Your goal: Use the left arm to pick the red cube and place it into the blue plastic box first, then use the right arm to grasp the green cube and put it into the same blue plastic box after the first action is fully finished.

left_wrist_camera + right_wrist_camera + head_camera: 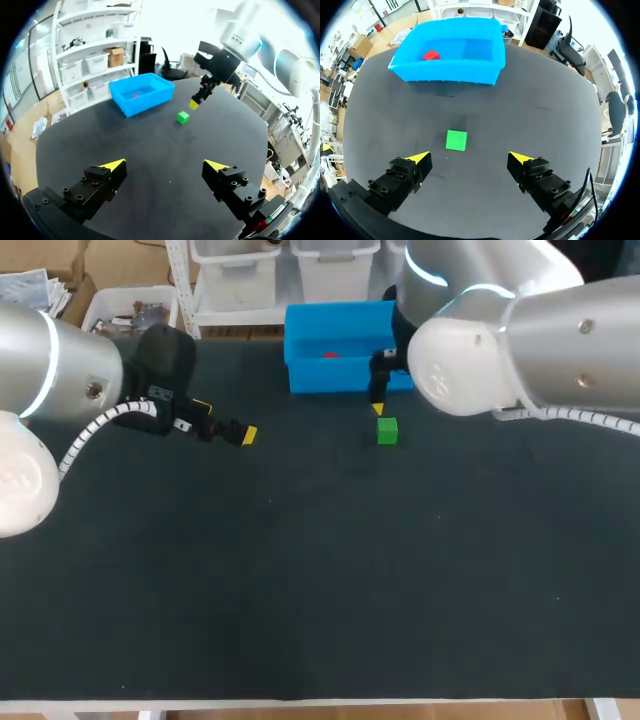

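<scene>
My right gripper should put the green cube [387,430] into the blue plastic box beside the red cube, so it will pick the cube up by its opposite sides next.
The red cube [330,354] [431,55] [135,95] lies inside the blue plastic box [300,375] [445,75] [131,105] at the table's far edge. The green cube [387,430] [456,140] [183,117] rests on the black mat just in front of the box. My right gripper [468,161] [378,410] hovers open above the mat, with the green cube slightly ahead of its fingers and nothing between them. My left gripper [165,170] [228,422] is open and empty over the left part of the table, well away from the cube and box.
The black mat [320,570] covers the whole table. My right arm's bulky elbow [470,360] hangs over the box's right end.
</scene>
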Robot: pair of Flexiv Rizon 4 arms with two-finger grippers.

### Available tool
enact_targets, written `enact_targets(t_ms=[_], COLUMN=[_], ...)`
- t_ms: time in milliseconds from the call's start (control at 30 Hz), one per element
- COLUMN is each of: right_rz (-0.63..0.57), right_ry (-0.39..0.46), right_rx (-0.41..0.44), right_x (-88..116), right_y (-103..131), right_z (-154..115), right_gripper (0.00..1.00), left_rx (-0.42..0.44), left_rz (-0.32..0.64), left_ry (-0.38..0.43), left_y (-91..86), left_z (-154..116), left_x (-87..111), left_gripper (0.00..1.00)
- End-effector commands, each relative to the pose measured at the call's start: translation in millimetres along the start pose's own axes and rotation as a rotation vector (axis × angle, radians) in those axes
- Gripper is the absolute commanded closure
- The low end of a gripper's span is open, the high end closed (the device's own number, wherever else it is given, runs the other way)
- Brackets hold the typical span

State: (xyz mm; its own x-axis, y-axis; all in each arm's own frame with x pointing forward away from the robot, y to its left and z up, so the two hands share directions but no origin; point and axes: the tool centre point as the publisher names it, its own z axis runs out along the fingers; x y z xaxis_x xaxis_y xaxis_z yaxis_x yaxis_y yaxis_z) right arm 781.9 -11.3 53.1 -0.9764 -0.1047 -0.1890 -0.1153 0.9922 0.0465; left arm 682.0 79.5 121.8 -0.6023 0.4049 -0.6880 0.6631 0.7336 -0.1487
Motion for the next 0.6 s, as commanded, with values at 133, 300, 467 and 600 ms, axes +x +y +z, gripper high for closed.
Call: enact_targets(t_ms=[133, 300, 467, 600], right_rz=[-0.01, -0.018, -0.021, -0.022], right_ry=[0.03, 0.033, 0.034, 0.032], right_rx=[0.002, 0.007, 0.011, 0.013], right_x=[-13.0, -15.0, -16.2, -14.6], right_y=[8.8, 10.2, 8.9, 8.6], right_z=[17.7, 26.9, 39.1, 45.3], right_gripper=[0.0, 0.0, 0.0, 0.0], left_rx=[0.011, 0.011, 0.011, 0.011], left_rz=[0.003, 0.003, 0.003, 0.003], left_ry=[-0.007, -0.007, -0.007, -0.007], left_y=[2.5, 2.5, 2.5, 2.5], left_z=[-0.5, -0.5, -0.5, -0.5], left_x=[1.5, 1.5, 1.5, 1.5], left_gripper=[0.0, 0.0, 0.0, 0.0])
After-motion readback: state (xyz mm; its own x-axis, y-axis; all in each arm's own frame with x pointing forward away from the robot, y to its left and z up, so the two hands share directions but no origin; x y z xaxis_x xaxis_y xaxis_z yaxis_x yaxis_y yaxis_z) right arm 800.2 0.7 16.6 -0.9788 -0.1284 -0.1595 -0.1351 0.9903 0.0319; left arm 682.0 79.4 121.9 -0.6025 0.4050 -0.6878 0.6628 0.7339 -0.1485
